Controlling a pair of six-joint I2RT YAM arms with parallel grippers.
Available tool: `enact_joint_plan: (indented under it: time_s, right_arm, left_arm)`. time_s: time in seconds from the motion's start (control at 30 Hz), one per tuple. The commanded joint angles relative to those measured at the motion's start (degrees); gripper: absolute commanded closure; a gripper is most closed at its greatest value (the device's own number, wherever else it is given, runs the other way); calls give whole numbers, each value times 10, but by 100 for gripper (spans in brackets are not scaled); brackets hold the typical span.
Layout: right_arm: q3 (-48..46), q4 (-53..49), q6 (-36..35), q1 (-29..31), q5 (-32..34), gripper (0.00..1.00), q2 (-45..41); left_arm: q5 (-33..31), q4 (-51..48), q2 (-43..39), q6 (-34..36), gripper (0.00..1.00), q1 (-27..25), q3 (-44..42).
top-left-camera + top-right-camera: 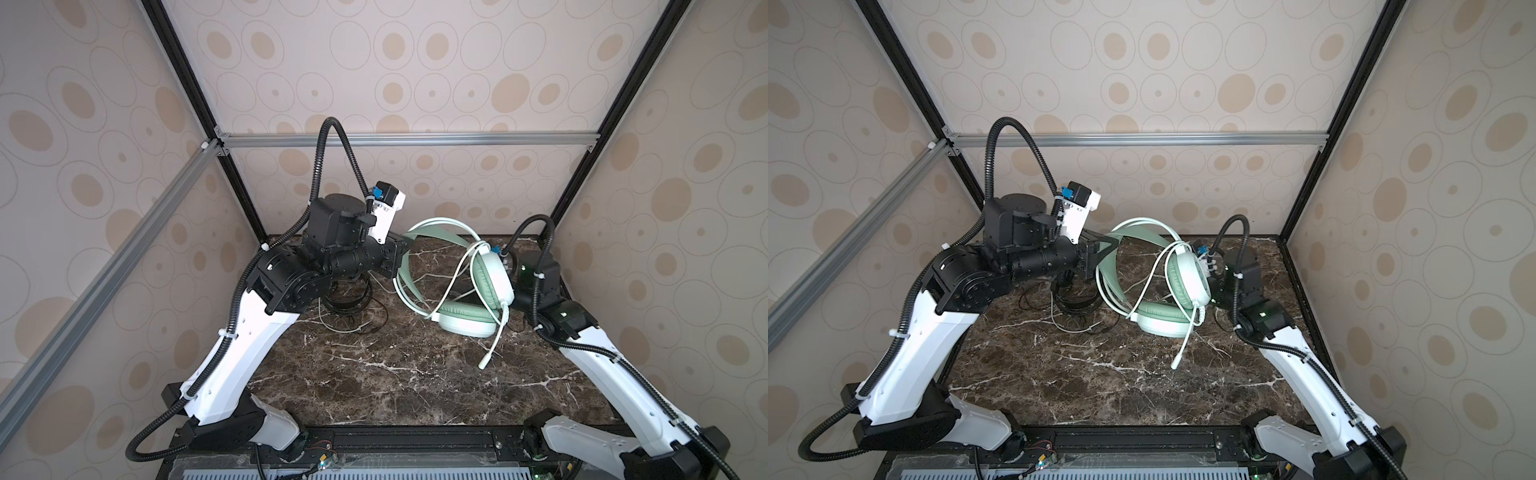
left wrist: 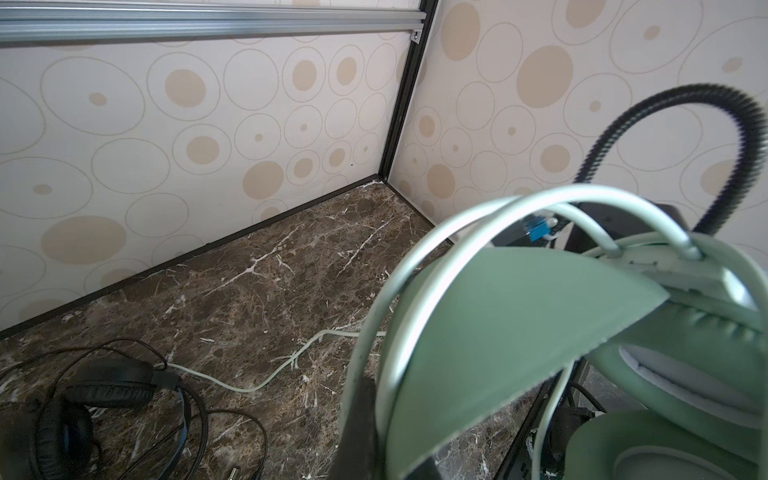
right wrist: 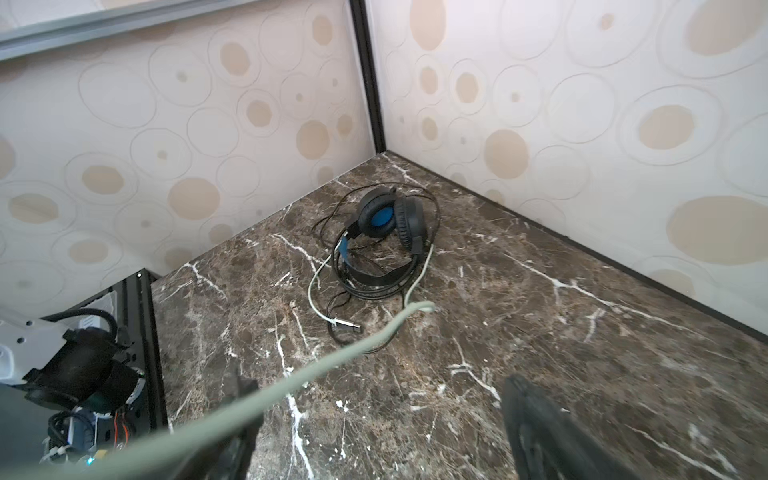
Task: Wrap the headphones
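The robot's right gripper will next take hold of the loose part of the pale cord behind the upright ear cup, so that it can wrap the cord round the headphones.
The mint-green headphones (image 1: pixel 492 282) (image 1: pixel 1187 282) hang tilted above the table, both ear cups clear of the marble. My left gripper (image 1: pixel 400 250) (image 1: pixel 1104 250) (image 2: pixel 386 436) is shut on their green headband (image 2: pixel 490 332). Their pale cord (image 1: pixel 496 336) loops round the headset and hangs down to the table. My right gripper (image 3: pixel 382 415) is open behind the upright ear cup, its fingers hidden in both top views; a blurred pale cord (image 3: pixel 332 357) crosses one finger (image 3: pixel 241 415). The black headphones (image 1: pixel 345 301) (image 1: pixel 1077 305) (image 2: pixel 83 399) (image 3: pixel 390 220) lie under my left arm, thin black cord loose around them.
Patterned walls close in the brown marble table (image 1: pixel 395 374) at the back and both sides. A black frame post (image 2: pixel 399 104) stands in the far corner. A thinner pale cord (image 2: pixel 257 384) trails across the marble to the black headset.
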Motion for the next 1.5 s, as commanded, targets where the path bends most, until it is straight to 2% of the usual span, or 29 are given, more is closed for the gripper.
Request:
enact_joint_plan:
  time_s: [0.0, 0.13, 0.33, 0.6, 0.83, 0.9, 1.07, 1.23, 1.27, 1.47]
  right_arm:
    - [0, 90, 30, 6, 22, 9, 38]
    - [4, 149, 51, 10, 62, 10, 86]
    - [41, 237, 114, 10, 64, 12, 179]
    - [118, 302, 173, 10, 48, 14, 302]
    - [174, 328, 216, 10, 45, 22, 375]
    - [190, 329, 222, 10, 39, 32, 390]
    - [214, 330, 235, 9, 48, 70, 408]
    - [207, 294, 219, -4, 77, 97, 375]
    - [201, 280, 212, -10, 89, 100, 362]
    - [163, 185, 138, -49, 170, 100, 259]
  left_arm:
    - [30, 79, 1, -41, 100, 4, 32]
    - [40, 96, -1, -49, 100, 4, 28]
    - [44, 108, -9, -60, 100, 4, 20]
    - [48, 122, -11, -71, 100, 4, 13]
    - [44, 127, -12, -75, 100, 5, 13]
    - [41, 126, -13, -78, 100, 5, 10]
    - [40, 135, -18, -86, 100, 10, -2]
    - [18, 158, -36, -102, 100, 16, -31]
    - [15, 169, -43, -107, 100, 18, -43]
    - [13, 228, -64, -126, 100, 27, -104]
